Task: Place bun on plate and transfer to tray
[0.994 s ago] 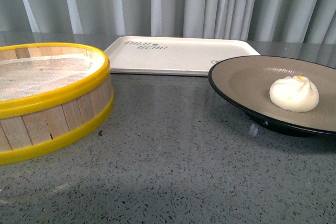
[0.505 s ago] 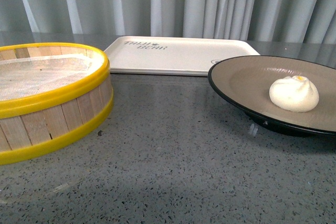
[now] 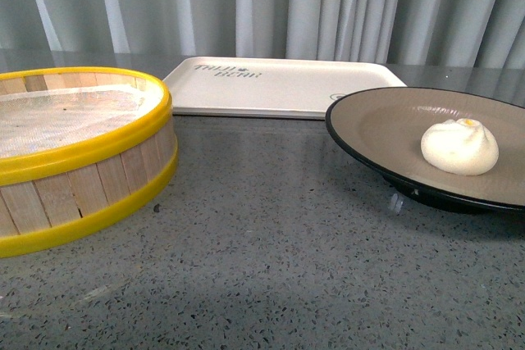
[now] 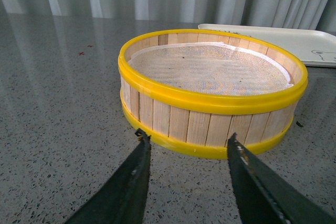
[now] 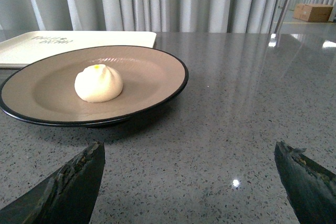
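The plate should be gripped next by its black rim (image 5: pixel 181 85) with my right gripper, to transfer the bun to the cream-white tray (image 5: pixel 123 38).
The white bun (image 3: pixel 459 147) with a yellow dot sits on the beige, black-rimmed plate (image 3: pixel 385 125) at the right of the table; both also show in the right wrist view, the bun (image 5: pixel 98 83) on the plate (image 5: pixel 152 72). The cream-white tray (image 3: pixel 279 88) with dark lettering lies empty behind them, and shows in the right wrist view (image 5: pixel 31 48). My right gripper (image 5: pixel 189 153) is open and empty, low over the table, short of the plate. My left gripper (image 4: pixel 185 139) is open and empty, just before the yellow-rimmed steamer basket (image 4: pixel 210 90). Neither arm shows in the front view.
The wooden steamer basket (image 3: pixel 74 153) with a white mesh liner stands at the left, empty. Grey curtains hang behind the speckled grey table (image 3: pixel 271 235). A cardboard box (image 5: pixel 313 11) stands far off past the table.
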Motion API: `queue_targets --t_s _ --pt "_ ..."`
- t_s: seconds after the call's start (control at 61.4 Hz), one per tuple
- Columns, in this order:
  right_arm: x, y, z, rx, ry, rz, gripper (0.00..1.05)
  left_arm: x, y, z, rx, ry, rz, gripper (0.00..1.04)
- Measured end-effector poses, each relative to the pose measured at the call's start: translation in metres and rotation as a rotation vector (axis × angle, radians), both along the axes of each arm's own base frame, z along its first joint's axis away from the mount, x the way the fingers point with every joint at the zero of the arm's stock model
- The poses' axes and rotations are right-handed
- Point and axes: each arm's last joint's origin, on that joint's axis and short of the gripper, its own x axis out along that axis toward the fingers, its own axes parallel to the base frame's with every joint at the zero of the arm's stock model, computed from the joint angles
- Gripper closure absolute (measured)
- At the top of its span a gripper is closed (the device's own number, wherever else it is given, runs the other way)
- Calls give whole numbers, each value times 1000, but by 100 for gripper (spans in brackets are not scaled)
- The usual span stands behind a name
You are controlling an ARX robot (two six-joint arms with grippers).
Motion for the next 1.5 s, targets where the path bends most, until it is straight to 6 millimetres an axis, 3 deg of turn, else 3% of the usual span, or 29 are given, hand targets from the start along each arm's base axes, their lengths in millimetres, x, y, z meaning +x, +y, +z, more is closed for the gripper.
queue_targets --t_s 0.196,0.261,0.31,0.505,0.554,0.668,0.831,1.043,1.255,1.5 --pt "0 0 -1 -15 12 13 8 0 0 0 0 0 0 25" --pt "1 0 3 -138 146 144 8 0 0 0 0 0 0 13" --pt "3 0 9 -231 150 207 8 0 0 0 0 0 0 5" --pt "26 -8 68 -294 -42 215 8 0 0 0 0 0 0 7" --pt "41 -16 86 -230 -72 183 8 0 0 0 0 0 0 7" --pt "72 -35 102 1 -4 125 8 0 0 0 0 0 0 7" --pt "106 -61 106 504 190 80 8 0 0 0 0 0 0 7" --pt "119 -69 98 1034 407 48 8 0 0 0 0 0 0 7" --pt "133 -74 75 1213 519 -23 8 0 0 0 0 0 0 7" --pt "157 -69 61 1244 602 -5 8 0 0 0 0 0 0 7"
